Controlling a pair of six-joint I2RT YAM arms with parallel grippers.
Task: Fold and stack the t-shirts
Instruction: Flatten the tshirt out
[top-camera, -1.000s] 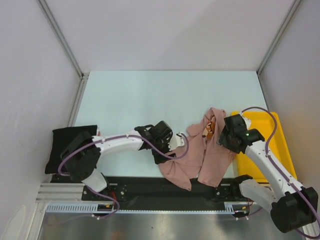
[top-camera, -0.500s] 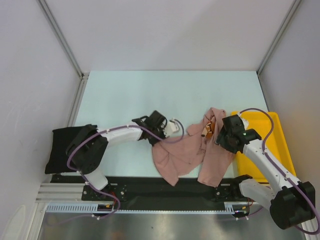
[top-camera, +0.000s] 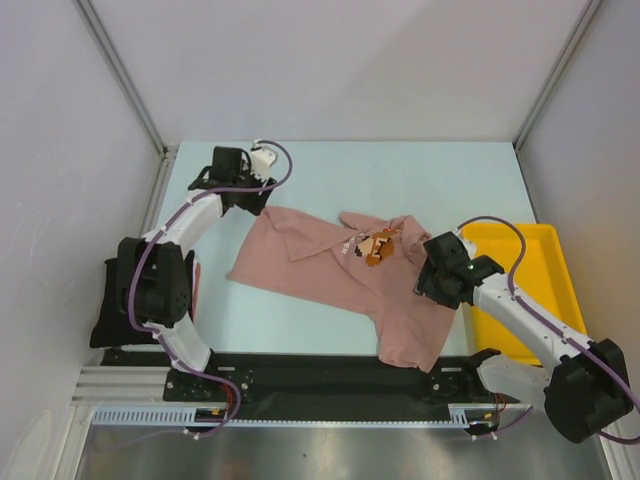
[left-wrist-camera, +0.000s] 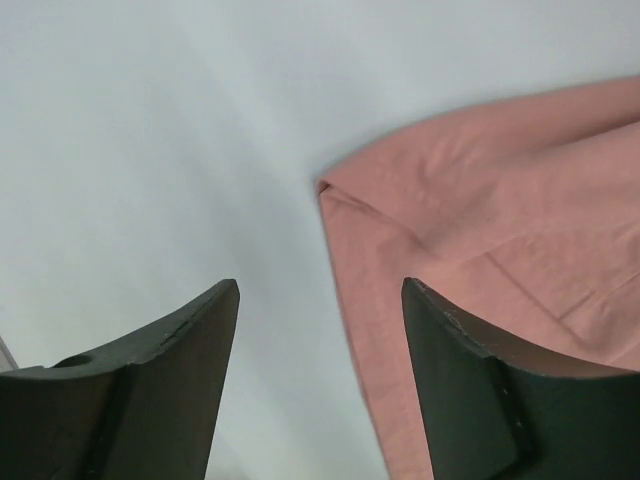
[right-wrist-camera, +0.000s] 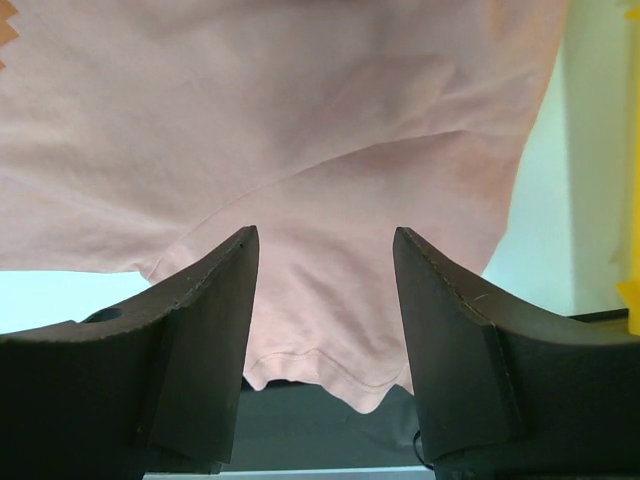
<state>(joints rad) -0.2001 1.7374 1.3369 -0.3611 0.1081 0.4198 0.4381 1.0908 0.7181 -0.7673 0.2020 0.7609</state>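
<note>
The robot's right hand next has to grab the dusty pink t-shirt by its shoulder edge near the sleeve seam. Then the t-shirt can be spread straight for folding.
The dusty pink t-shirt (top-camera: 330, 270) lies spread across the table with its brown-orange print (top-camera: 378, 245) facing up. One of its sleeves hangs over the front edge. My left gripper (top-camera: 248, 198) is open at the back left, by the shirt's far corner. In the left wrist view (left-wrist-camera: 320, 286) it holds nothing and the shirt's edge (left-wrist-camera: 480, 210) lies under the right finger. My right gripper (top-camera: 432, 283) is open above the shirt's right side. In the right wrist view (right-wrist-camera: 325, 233) the cloth (right-wrist-camera: 300, 120) lies below the jaws. The black t-shirt (top-camera: 102, 322) lies at the near left, partly hidden by the left arm.
A yellow plastic tray (top-camera: 535, 262) stands at the right, next to the right arm. White walls with metal posts enclose the table on three sides. The black base rail (top-camera: 320, 378) runs along the front edge under the shirt's hem.
The left gripper pulled the pink shirt's corner to the back left, spreading the bunched shirt out, and now stands open. The right gripper shifted slightly left and nearer.
</note>
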